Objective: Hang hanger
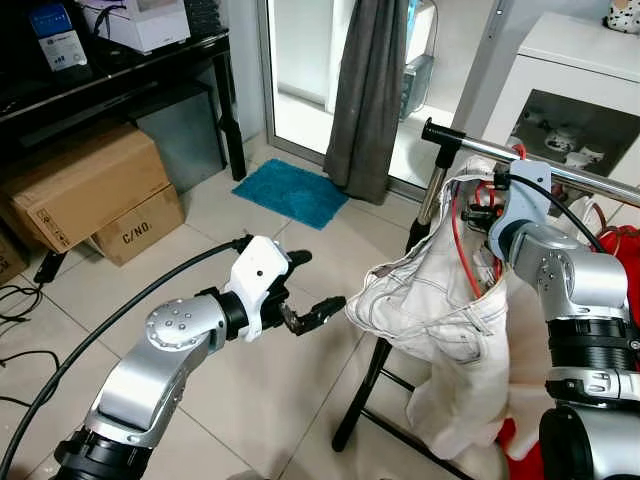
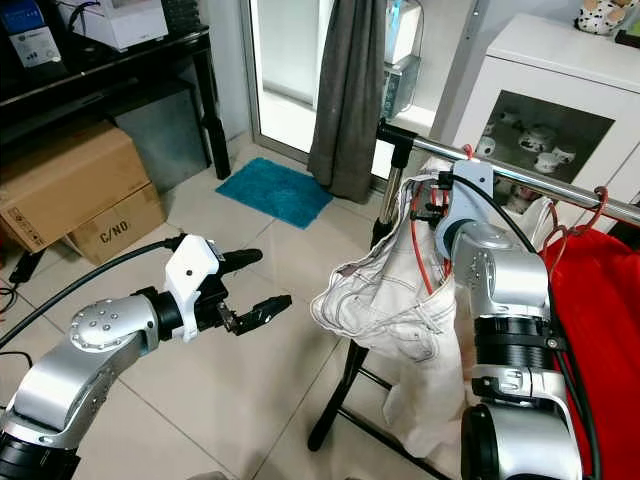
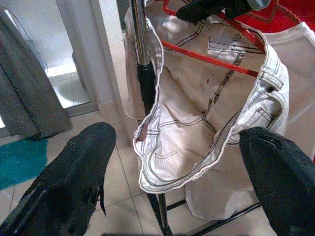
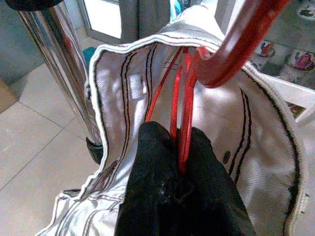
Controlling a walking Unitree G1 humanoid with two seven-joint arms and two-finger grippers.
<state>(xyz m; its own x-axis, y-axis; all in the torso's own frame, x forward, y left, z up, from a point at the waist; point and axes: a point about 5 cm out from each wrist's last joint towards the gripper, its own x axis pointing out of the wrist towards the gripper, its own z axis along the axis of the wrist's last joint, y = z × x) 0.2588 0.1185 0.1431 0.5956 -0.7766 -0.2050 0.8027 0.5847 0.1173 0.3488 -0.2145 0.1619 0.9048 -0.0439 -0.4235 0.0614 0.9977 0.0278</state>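
The left gripper pinches the jeans by the waistband edge (image 1: 360, 308) (image 3: 165, 186) next, as it juts out open while the legs hang slack below.
White jeans (image 1: 430, 300) hang on a red wire hanger (image 4: 183, 108) beside the chrome rail (image 1: 505, 152) of a clothes rack. My right gripper (image 4: 179, 136) is up by the rail and shut on the hanger's red wires, inside the waistband. The hanger's thick red hook (image 4: 231, 54) curves up just beyond the fingers; whether it rests on the rail is hidden. My left gripper (image 1: 318, 286) is open, level with the jeans' waistband (image 3: 206, 162) and a short gap to its left, touching nothing.
A red garment (image 2: 600, 300) hangs on the rail to the right. The rack's black legs (image 1: 365, 385) stand on the tiled floor. Cardboard boxes (image 1: 80, 190), a black shelf (image 1: 120, 70), a blue mat (image 1: 290, 192), a grey curtain (image 1: 365, 90) and a white cabinet (image 2: 540, 120) surround it.
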